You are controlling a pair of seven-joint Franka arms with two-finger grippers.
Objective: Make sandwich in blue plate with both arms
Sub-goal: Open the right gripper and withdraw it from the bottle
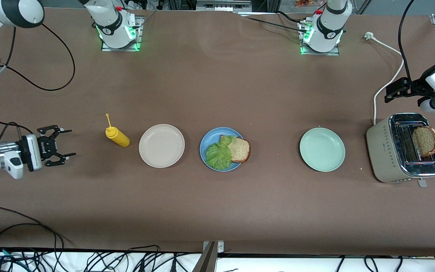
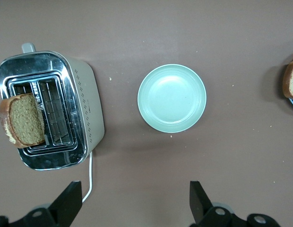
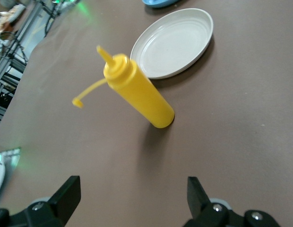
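Observation:
I should finish the sandwich on the blue plate (image 1: 204, 144), so next I should use my left gripper to grab the bread slice by its crust edge that stands out of the toaster.
On the blue plate (image 1: 204, 144) in the middle of the table lie a ruffled green lettuce leaf (image 1: 219, 155) and one brown bread slice (image 1: 240, 149), which overhangs the rim. A second bread slice (image 1: 425, 141) (image 2: 26, 118) stands in a slot of the toaster (image 1: 385, 151). My left gripper (image 1: 390, 93) (image 2: 135, 189) hangs open and empty over the table beside the toaster, near its white cord. Out at the right arm's end of the table, my right gripper (image 1: 64, 142) (image 3: 133, 184) is also open and empty, low and facing the yellow bottle (image 3: 137, 92).
The yellow squeeze bottle (image 1: 117, 136) stands beside a beige-white plate (image 1: 161, 145) (image 3: 175, 40). A pale mint-green plate (image 1: 322, 149) (image 2: 171, 98) sits between the blue plate and the toaster (image 2: 85, 109). The white cord (image 1: 385, 85) runs toward the left arm's base.

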